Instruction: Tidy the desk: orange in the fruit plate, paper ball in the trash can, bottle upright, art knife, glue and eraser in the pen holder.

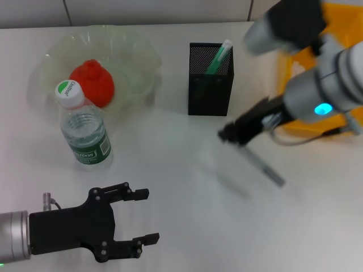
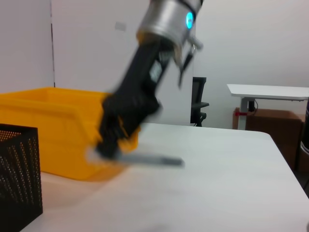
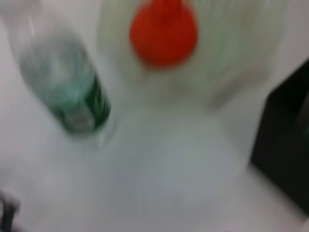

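My right gripper holds the art knife and should keep holding it until it has moved about 11 cm across, toward the pen holder, and about 4 cm up; only then will it be time to let go. The art knife's lower end (image 1: 275, 177) hangs short of the pen holder in the head view.
The orange (image 1: 91, 83) lies in the pale-green fruit plate (image 1: 139, 51) at the back left. The bottle (image 1: 85, 133) stands upright in front of the plate. The black mesh pen holder (image 1: 211, 85) holds a green glue stick (image 1: 220, 56). My right gripper (image 1: 229, 135) hangs in front of the pen holder, shut on a thin grey art knife (image 1: 265, 168) that slants down to the table. The left wrist view shows this gripper (image 2: 104, 151) and the knife (image 2: 149, 159) too. My left gripper (image 1: 148, 216) is open and empty at the front left. The paper ball shows partly in the yellow trash can, and the eraser is out of view.
The yellow trash can (image 1: 340, 22) stands at the back right, mostly behind my right arm; it also shows in the left wrist view (image 2: 53, 130). The right wrist view shows the bottle (image 3: 77, 92), orange (image 3: 163, 34) and pen holder (image 3: 285, 150).
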Robot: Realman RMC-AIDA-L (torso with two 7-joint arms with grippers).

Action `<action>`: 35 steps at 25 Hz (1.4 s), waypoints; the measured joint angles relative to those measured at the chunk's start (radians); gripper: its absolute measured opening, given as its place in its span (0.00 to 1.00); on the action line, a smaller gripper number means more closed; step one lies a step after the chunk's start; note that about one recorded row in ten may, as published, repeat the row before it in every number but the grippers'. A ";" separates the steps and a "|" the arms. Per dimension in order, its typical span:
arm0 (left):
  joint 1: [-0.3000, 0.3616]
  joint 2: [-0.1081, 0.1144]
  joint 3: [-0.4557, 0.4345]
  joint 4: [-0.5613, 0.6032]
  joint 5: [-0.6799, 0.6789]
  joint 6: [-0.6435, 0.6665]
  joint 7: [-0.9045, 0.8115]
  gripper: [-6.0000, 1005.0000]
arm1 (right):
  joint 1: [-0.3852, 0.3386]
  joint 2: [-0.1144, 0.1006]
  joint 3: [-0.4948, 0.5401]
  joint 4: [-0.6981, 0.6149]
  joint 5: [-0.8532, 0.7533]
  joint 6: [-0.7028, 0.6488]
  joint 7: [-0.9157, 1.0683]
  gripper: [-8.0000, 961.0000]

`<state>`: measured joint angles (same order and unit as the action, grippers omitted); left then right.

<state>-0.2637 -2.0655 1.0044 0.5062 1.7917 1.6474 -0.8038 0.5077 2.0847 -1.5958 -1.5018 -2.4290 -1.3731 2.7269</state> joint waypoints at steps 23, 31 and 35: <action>-0.032 -0.005 0.035 -0.014 0.000 0.000 0.003 0.78 | -0.022 -0.001 0.302 0.723 1.435 0.310 -1.599 0.15; -0.036 -0.005 0.034 -0.014 0.000 0.001 0.003 0.78 | 0.085 0.001 0.312 0.936 1.445 0.317 -1.737 0.15; -0.037 -0.006 0.034 -0.014 0.000 0.001 0.003 0.78 | 0.130 0.002 0.312 1.027 1.453 0.318 -1.792 0.15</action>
<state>-0.3007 -2.0712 1.0384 0.4924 1.7916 1.6485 -0.8006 0.6381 2.0867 -1.2836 -0.4745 -0.9760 -1.0554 0.9348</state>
